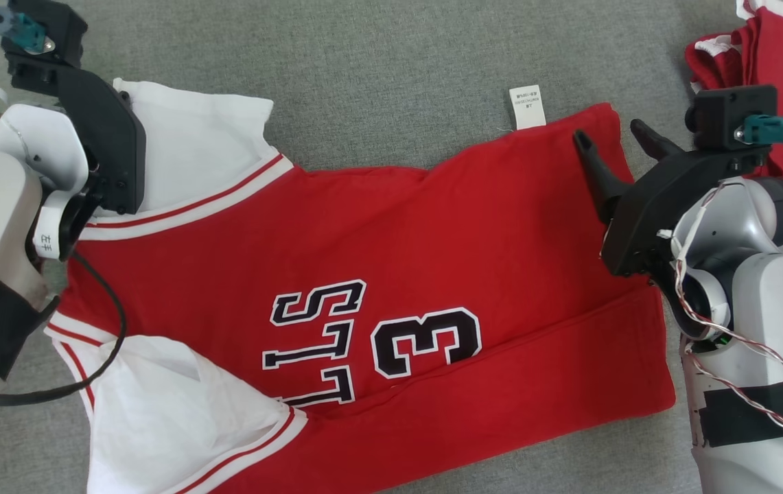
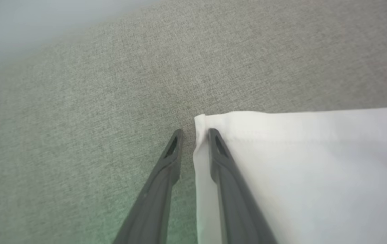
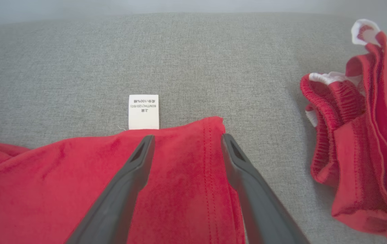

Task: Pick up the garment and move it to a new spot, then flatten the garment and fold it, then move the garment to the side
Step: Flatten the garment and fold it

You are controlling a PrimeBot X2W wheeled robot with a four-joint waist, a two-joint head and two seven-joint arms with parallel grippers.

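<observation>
My right gripper pinches the corner of its stitched hem [image 1: 606,119] next, to fold the jersey over its lettering [image 1: 314,337].
The garment [image 1: 391,288] is a red jersey with white sleeves and black lettering, lying on the grey cloth surface with its near side folded over. My left gripper [image 2: 193,134] is at the corner of the far white sleeve [image 2: 298,162]. Its fingers stand close together and the sleeve's edge lies between them, with a sliver of grey still showing beside the left finger [image 2: 173,152]. In the head view its dark housing [image 1: 99,130] covers that sleeve corner. My right gripper [image 1: 609,134] [image 3: 187,138] is open, and its fingers straddle the red hem corner [image 3: 210,128] of the garment [image 3: 78,189].
A white care label [image 1: 527,106] [image 3: 143,112] sticks out from the jersey's far edge. A second red garment with white trim [image 1: 775,62] [image 3: 359,135] lies bunched at the far right, close to my right arm. Grey cloth surface [image 1: 377,75] lies beyond the jersey.
</observation>
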